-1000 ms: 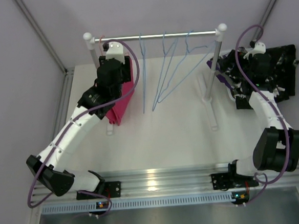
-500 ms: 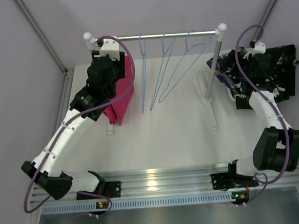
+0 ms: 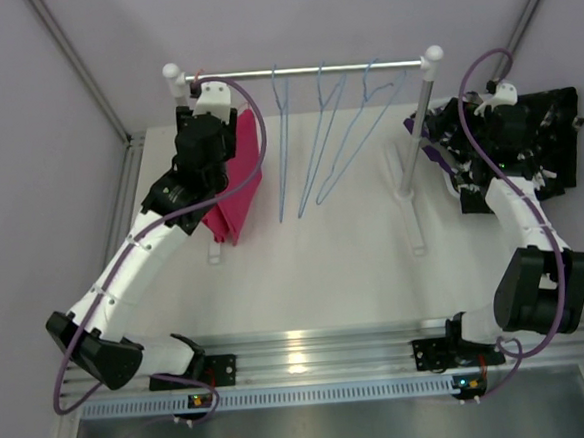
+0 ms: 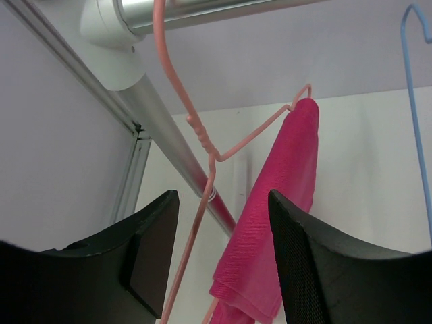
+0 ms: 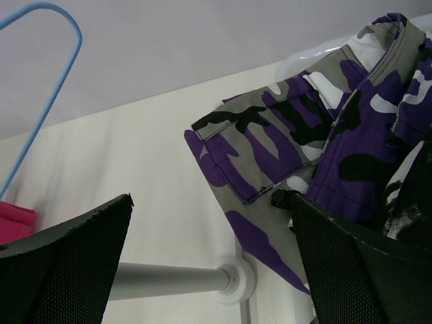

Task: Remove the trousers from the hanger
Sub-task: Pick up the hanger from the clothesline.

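Note:
The hanger wire is beyond my fingers, so they would likely miss it if I closed now. My left gripper needs to move about 3 cm down and about 2 cm outward before it closes on the wire.
The hot pink trousers [image 3: 237,178] hang folded over a pink wire hanger [image 4: 202,138] at the left end of the rail [image 3: 302,71]. My left gripper [image 3: 214,109] is up by that hanger, just under the rail. In the left wrist view it [image 4: 221,196] is open, with the hanger wire and the pink cloth [image 4: 283,202] beyond its jaws, untouched. My right gripper [image 3: 471,126] is open and empty [image 5: 210,199] beside the purple camouflage trousers [image 5: 270,148]. These lie with the black printed pair [image 3: 547,131] in a pile at the right. The yellow-olive pair is not visible.
Three empty blue wire hangers [image 3: 311,137] hang slanted on the rail. The rack's right post [image 3: 420,120] and its round foot [image 5: 233,280] stand just left of the pile. The left post [image 4: 169,135] runs close behind the pink hanger. Grey walls close in both sides.
My left gripper has moved up and back toward the rail's left end, uncovering more of the pink trousers. The right arm and the pile have not moved.

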Controlling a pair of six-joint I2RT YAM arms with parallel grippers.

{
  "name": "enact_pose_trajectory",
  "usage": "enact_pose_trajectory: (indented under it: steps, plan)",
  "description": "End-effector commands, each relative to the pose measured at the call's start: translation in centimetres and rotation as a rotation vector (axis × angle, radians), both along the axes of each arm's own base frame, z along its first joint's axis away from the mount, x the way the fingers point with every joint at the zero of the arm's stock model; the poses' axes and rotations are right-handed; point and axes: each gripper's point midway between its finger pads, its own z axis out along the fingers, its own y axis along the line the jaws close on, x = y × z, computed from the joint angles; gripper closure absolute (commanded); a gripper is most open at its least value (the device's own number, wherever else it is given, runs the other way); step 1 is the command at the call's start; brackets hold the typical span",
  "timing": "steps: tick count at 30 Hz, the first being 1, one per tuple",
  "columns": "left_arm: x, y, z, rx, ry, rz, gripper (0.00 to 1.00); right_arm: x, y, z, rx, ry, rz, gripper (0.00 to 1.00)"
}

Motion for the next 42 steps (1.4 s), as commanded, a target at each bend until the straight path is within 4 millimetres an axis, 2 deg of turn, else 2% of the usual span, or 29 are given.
enact_pose_trajectory:
  steps: [1, 7, 9, 15, 21, 26, 32, 33, 35, 42]
  plan:
    - [0.4, 0.9, 0.8, -0.020, -0.043, 0.035, 0.39, 0.7, 0.9, 0.7, -0.020, -0.042, 0.037, 0.00]
    - [1.4, 0.3, -1.1, -0.044, -0.005, 0.004, 0.40, 0.6, 0.9, 0.6, -0.021, -0.039, 0.036, 0.01]
    - [1.7, -0.2, -2.0, -0.038, 0.026, -0.015, 0.47, 0.6, 0.9, 0.6, -0.023, -0.039, 0.037, 0.00]
    - [1.9, -0.7, -2.6, -0.038, 0.044, -0.033, 0.64, 0.6, 0.9, 0.5, -0.026, -0.035, 0.040, 0.00]
    - [2.0, -0.9, -2.4, -0.052, 0.038, -0.043, 0.67, 0.5, 0.9, 0.4, -0.024, -0.034, 0.040, 0.01]
    - [1.9, -0.9, -1.9, -0.060, 0.030, -0.049, 0.73, 0.4, 1.0, 0.6, -0.024, -0.037, 0.041, 0.01]
    - [1.7, -0.7, -1.4, -0.066, 0.023, -0.039, 0.88, 0.5, 1.0, 0.4, -0.022, -0.032, 0.042, 0.01]
    - [1.6, -0.7, -1.3, -0.070, 0.022, -0.039, 0.94, 0.6, 1.0, 0.3, -0.022, -0.031, 0.042, 0.01]
    - [1.6, -0.6, -1.0, -0.070, 0.018, -0.038, 0.99, 0.6, 1.0, 0.4, -0.022, -0.032, 0.042, 0.00]
    - [1.7, -0.9, -0.7, -0.078, 0.026, -0.041, 1.00, 0.5, 1.0, 0.4, -0.018, -0.027, 0.042, 0.00]
